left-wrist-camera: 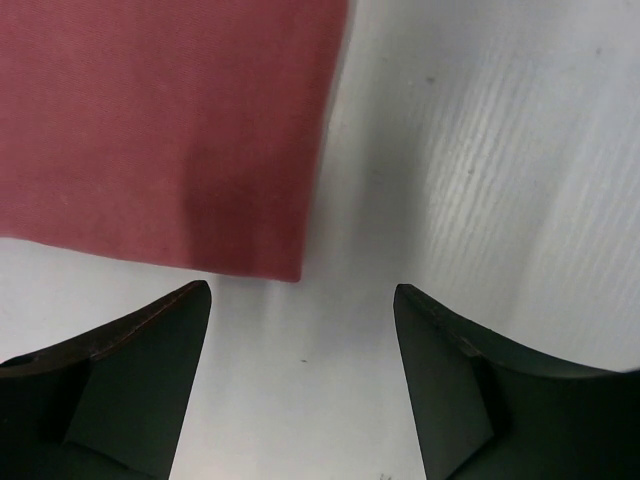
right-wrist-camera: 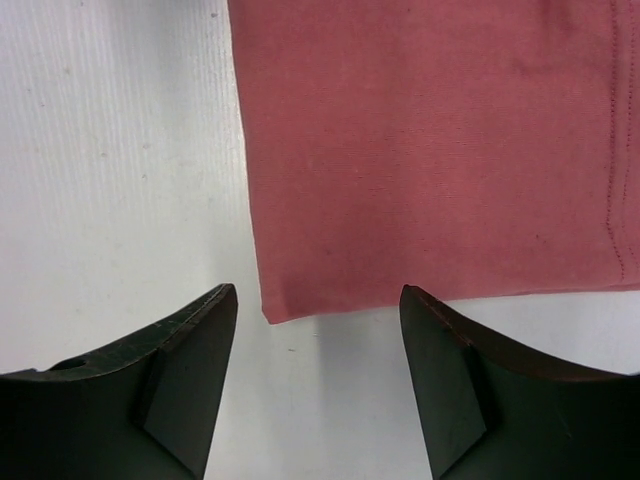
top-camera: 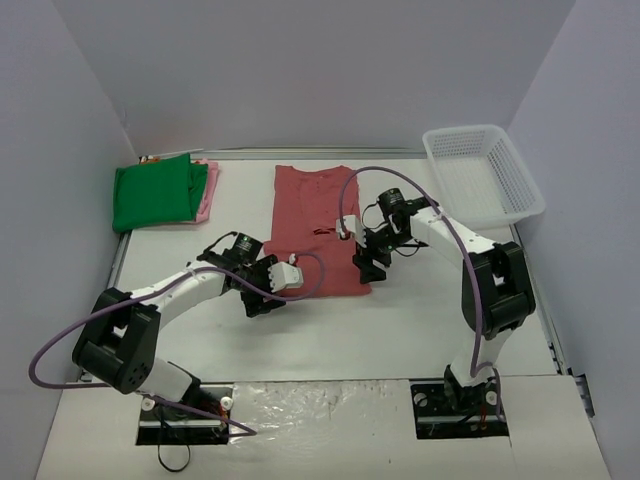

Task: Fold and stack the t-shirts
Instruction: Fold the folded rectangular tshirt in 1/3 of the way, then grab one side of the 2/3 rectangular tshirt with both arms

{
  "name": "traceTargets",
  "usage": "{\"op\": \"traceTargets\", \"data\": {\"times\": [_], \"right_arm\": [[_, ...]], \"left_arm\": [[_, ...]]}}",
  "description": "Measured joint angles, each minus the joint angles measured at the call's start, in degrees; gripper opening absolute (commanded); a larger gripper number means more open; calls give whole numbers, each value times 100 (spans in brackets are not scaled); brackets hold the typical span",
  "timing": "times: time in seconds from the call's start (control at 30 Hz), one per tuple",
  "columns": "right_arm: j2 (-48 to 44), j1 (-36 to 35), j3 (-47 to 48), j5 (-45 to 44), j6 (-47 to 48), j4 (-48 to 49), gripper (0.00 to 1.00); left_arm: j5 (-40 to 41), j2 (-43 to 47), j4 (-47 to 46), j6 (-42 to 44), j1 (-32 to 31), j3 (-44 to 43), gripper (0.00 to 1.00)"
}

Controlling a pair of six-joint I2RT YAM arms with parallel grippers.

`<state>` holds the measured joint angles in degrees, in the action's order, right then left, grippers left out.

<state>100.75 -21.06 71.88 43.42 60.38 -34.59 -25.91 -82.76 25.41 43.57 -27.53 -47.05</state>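
Observation:
The left gripper next needs to grab the dusty-red t-shirt by its near corner, opposite the right gripper's corner, to fold the t-shirt evenly.
A dusty-red t-shirt lies flat mid-table, folded into a long rectangle. My left gripper is open and empty over its near left corner; the left wrist view shows that corner just ahead of the fingers. My right gripper is open and empty at its near right corner, seen in the right wrist view between the fingers. A folded bright green t-shirt lies at the back left on top of a pale pink one.
A white plastic mesh basket stands at the back right. Grey walls close in the table on the left, back and right. The arm bases sit at the near edge.

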Motion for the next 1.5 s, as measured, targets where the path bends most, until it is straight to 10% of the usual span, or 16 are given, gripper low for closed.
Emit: {"op": "traceTargets", "data": {"times": [0.73, 1.03, 1.5], "right_arm": [[483, 0, 68, -85, -48, 164, 60], [323, -4, -216, -114, -33, 201, 59], [-254, -155, -815, -166, 129, 214, 54]], "left_arm": [[46, -448, -691, -155, -232, 55, 48], [81, -944, -772, -271, -232, -382, 3], [118, -1088, -717, -348, -232, -557, 2]]}}
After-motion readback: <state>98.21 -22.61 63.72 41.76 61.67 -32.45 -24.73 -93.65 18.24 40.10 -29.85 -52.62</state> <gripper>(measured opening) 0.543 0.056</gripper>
